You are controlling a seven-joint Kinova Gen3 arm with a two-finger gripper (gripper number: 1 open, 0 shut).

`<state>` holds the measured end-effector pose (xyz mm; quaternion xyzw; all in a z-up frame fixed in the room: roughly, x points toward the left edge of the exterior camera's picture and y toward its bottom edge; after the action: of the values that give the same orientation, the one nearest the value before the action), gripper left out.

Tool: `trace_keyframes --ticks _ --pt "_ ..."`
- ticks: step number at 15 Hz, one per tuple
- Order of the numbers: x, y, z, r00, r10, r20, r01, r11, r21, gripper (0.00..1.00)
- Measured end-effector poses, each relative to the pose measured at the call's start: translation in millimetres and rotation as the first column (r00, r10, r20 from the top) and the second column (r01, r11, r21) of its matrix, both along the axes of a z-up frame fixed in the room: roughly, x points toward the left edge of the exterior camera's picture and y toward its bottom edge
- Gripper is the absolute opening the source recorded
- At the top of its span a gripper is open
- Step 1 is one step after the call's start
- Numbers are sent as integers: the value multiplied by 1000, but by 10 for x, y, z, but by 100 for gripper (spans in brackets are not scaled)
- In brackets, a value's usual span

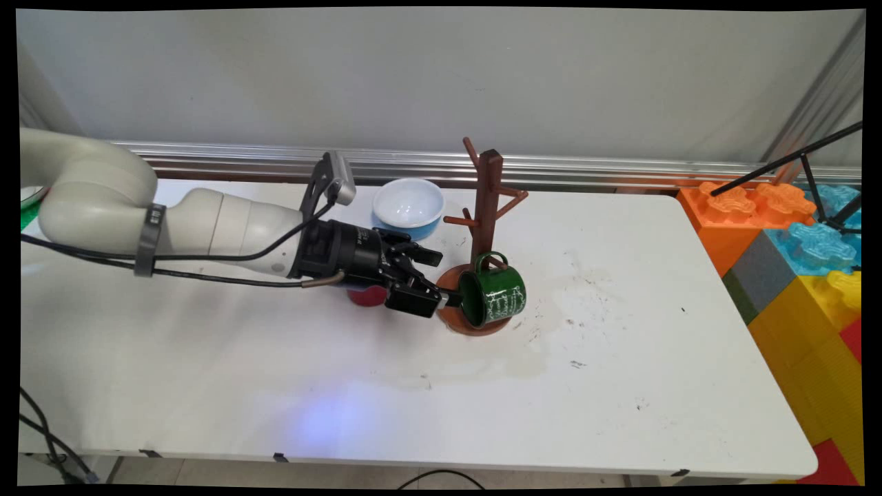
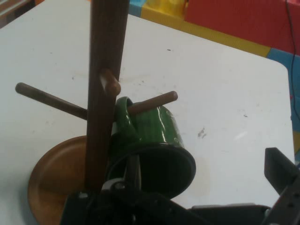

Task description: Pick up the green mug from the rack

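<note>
My gripper grabs the mug by its rim [image 1: 465,307] next, to take the green mug off the wooden mug tree [image 1: 486,207].
A dark green enamel mug [image 1: 497,297] hangs by its handle on a low peg of the brown wooden mug tree [image 1: 486,207], tilted with its mouth toward my gripper and its body over the tree's round base [image 1: 448,318]. My gripper [image 1: 441,279] is open right beside the mug's mouth. The lower finger reaches the rim and the upper one stands clear of it. In the hand view the mug [image 2: 161,129] is straight ahead, the peg [image 2: 154,101] runs through its handle, one finger [image 2: 132,171] sits at the dark mouth and the other [image 2: 281,168] is far off to the right.
A white bowl with a blue outside [image 1: 408,204] stands behind the gripper. A red object [image 1: 366,296] lies partly hidden under the wrist. Large coloured toy blocks [image 1: 792,255] and a black stand [image 1: 813,165] border the table's right end.
</note>
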<state>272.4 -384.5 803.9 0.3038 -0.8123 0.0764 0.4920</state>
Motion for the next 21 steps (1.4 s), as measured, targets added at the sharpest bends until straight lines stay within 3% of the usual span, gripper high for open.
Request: trace_keyframes --ticks 10,21 --pt "-90 23 -258 999 37 -33 -36 999 28 100" --pt "-415 -27 -641 994 94 -52 -90 993 75 100"
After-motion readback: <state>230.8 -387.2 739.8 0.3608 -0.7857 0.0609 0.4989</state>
